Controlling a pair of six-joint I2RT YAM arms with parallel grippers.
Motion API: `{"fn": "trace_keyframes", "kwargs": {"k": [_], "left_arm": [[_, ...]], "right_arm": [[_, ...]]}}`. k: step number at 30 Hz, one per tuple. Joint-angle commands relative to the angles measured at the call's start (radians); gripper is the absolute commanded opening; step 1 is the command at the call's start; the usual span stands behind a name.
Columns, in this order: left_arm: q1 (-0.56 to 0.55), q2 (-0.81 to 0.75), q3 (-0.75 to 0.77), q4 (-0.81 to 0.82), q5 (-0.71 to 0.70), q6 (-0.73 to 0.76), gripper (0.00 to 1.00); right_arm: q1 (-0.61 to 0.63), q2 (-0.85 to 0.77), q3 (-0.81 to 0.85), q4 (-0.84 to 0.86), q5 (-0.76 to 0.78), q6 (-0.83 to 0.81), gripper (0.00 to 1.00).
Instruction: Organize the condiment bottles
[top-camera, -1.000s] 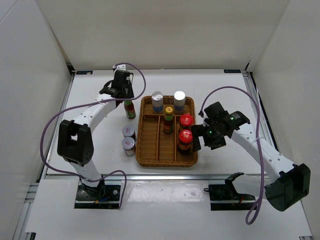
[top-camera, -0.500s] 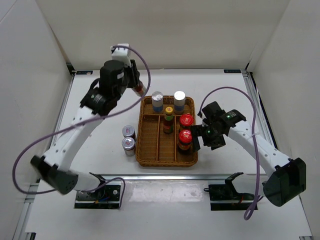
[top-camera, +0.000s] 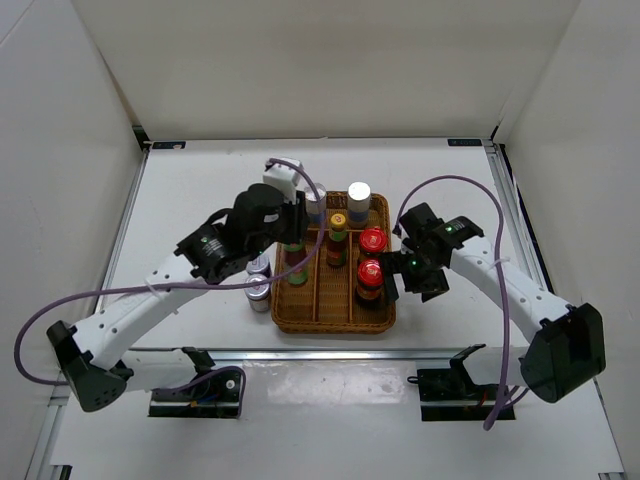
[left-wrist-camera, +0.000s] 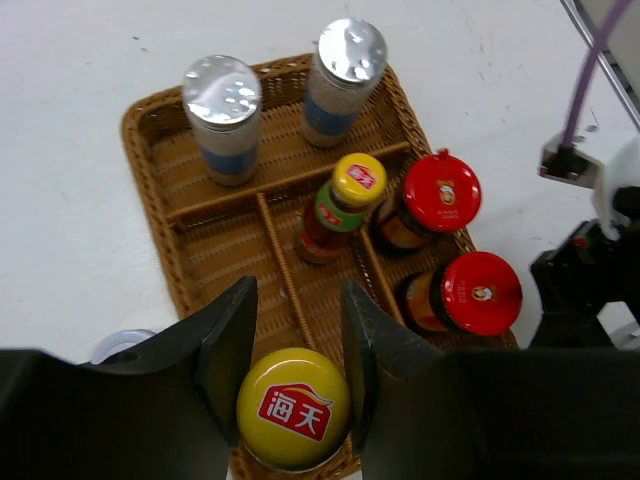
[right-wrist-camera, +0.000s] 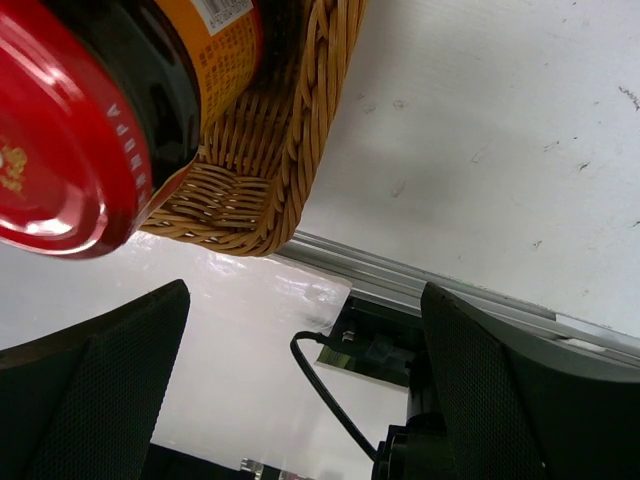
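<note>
The bottle hangs above the tray (top-camera: 335, 318), beside its partly filled middle section, and would drop short if I let go now. My left gripper should keep holding the bottle, lower it about 11 cm and move it about 8 cm to the right first, then let go of it in that section.
My left gripper (top-camera: 293, 245) (left-wrist-camera: 295, 372) is shut on a slim yellow-capped bottle (left-wrist-camera: 293, 408) with a green label (top-camera: 297, 272), held over the left front part of the wicker tray (top-camera: 335, 318). In the tray stand two silver-capped shakers (left-wrist-camera: 222, 118) (left-wrist-camera: 345, 80), another yellow-capped bottle (left-wrist-camera: 340, 205) and two red-capped jars (left-wrist-camera: 435, 195) (left-wrist-camera: 470, 295). Two short silver-lidded jars (top-camera: 258, 290) stand just left of the tray, partly hidden by the arm. My right gripper (top-camera: 410, 288) (right-wrist-camera: 305, 400) is open beside the tray's right front corner, next to a red-capped jar (right-wrist-camera: 70, 130), holding nothing.
The tray's middle and left front compartments (left-wrist-camera: 235, 255) show bare wicker. A metal rail (right-wrist-camera: 430, 290) runs along the table's near edge, with the right arm's base and cable (right-wrist-camera: 330, 400) in front of it. White walls enclose the table on three sides.
The left arm lifted the green-labelled bottle from the table left of the tray's back part and carried it over the tray's left front. The right arm barely moved.
</note>
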Motion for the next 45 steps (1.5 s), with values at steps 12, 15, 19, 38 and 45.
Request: {"fn": "trace_keyframes", "kwargs": {"k": [12, 15, 19, 38, 45], "left_arm": [[-0.170, 0.143, -0.001, 0.254, -0.130, -0.072, 0.11], [-0.181, 0.174, -0.001, 0.264, -0.148, -0.083, 0.11], [-0.201, 0.229, -0.012, 0.286, -0.159, -0.094, 0.11], [-0.219, 0.231, -0.064, 0.300, -0.096, -0.060, 1.00], [-0.219, 0.093, -0.023, 0.271, -0.229, 0.029, 1.00]], "right_arm": [[-0.003, 0.027, 0.005, -0.010, -0.021, -0.003, 1.00], [-0.003, 0.027, 0.005, -0.010, -0.012, -0.003, 1.00], [-0.003, 0.027, 0.005, -0.010, -0.012, -0.003, 1.00], [-0.003, 0.027, 0.014, -0.010, 0.007, -0.003, 1.00], [-0.003, 0.027, 0.014, -0.010, 0.016, -0.003, 1.00]]}}
